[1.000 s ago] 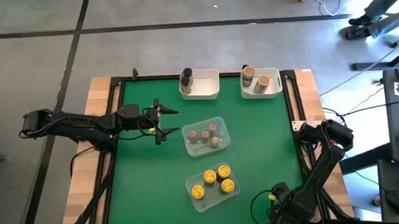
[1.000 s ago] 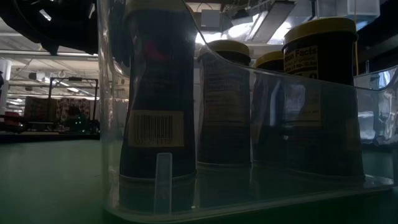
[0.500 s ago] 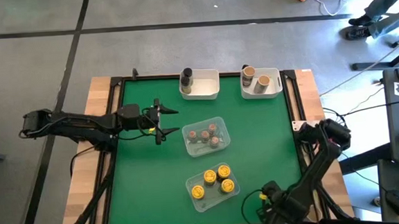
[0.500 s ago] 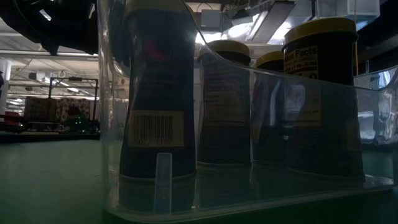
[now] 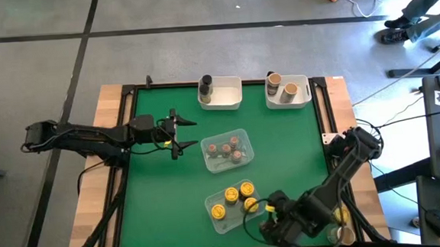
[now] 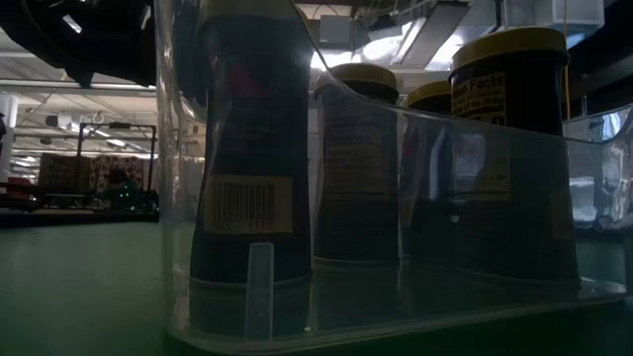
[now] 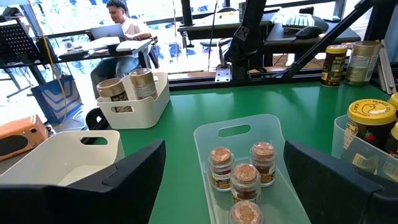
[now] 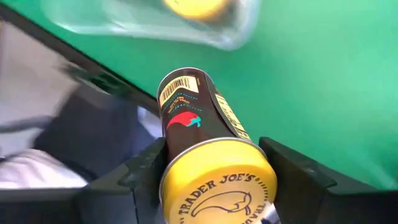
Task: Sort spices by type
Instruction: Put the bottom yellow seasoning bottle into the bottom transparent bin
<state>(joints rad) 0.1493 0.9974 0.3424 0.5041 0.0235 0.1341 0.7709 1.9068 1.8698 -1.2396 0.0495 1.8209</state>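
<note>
The jar's base (image 8: pixel 185 78) is still short of the clear tray in the right wrist view, so my right gripper needs to bring the jar toward that tray before letting go.
My right gripper (image 5: pixel 276 221) hangs over the table's near edge, shut on a yellow-lidded spice jar (image 8: pixel 199 130). Just beyond it stands a clear tray (image 5: pixel 220 221) holding several yellow-lidded jars (image 5: pixel 232 194), which fill the low view (image 6: pixel 509 148). My left gripper (image 5: pixel 192 133) waits open and level at the left, beside a clear tray (image 7: pixel 236 130) of reddish-brown-topped jars (image 7: pixel 244 175). At the far edge, a dark grey jar (image 5: pixel 205 84) stands by one white bin (image 5: pixel 226 98). Tan-lidded jars (image 5: pixel 283 85) stand in the other bin. My right gripper pinches the jar between its two fingers (image 8: pixel 134 177), on the dark sides just below the yellow lid (image 8: pixel 168 158). The fingers point steeply down and run along the jar. The lid faces the wrist. The jar hangs bottom-down, lifted clear above the near edge.
More jars (image 7: pixel 348 62) stand on the wooden rim beyond the table's right edge. Open green mat lies to the left of both trays and between them. A person sits at a desk (image 7: pixel 121 28) in the room beyond.
My right arm has swung along the near edge toward the table's left, up to the tray of yellow-lidded jars. It has risen, and its gripper has tipped further downward.
</note>
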